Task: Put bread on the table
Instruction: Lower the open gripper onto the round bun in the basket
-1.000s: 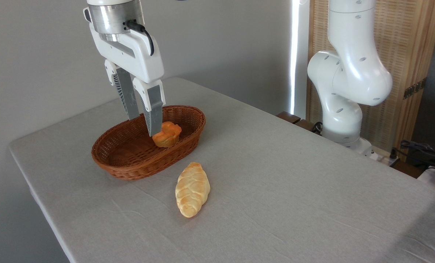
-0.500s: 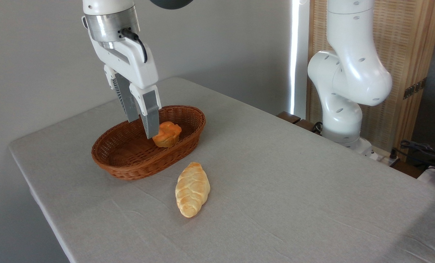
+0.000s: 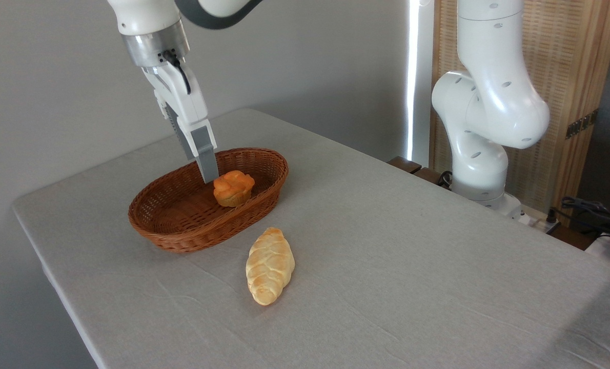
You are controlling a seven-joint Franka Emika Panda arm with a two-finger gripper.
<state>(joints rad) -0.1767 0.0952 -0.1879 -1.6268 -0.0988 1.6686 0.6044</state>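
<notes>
The bread needs to go on the tabletop, so next my gripper will pick it up by its puffy orange top (image 3: 236, 181).
The bread (image 3: 233, 188), a small orange-brown muffin-shaped bun, sits inside the brown wicker basket (image 3: 192, 242) toward its right end. My gripper (image 3: 202, 170) hangs over the basket just left of the bun. It is turned nearly edge-on, so its two fingers line up one behind the other. The front fingertip (image 3: 209, 177) stands close to the bun's upper left side. The gripper is open and holds nothing. The table (image 3: 412, 266) is covered in light grey cloth.
A pale-golden braided loaf (image 3: 269, 265) lies on the cloth in front of the basket. The arm's white base (image 3: 482, 154) stands at the table's far right edge, with a wooden screen behind it and cables at the far right.
The wrist has turned, bringing the two fingers from side by side into line. The gripper came down slightly and shifted left, uncovering the bun. The bun and loaf have not moved.
</notes>
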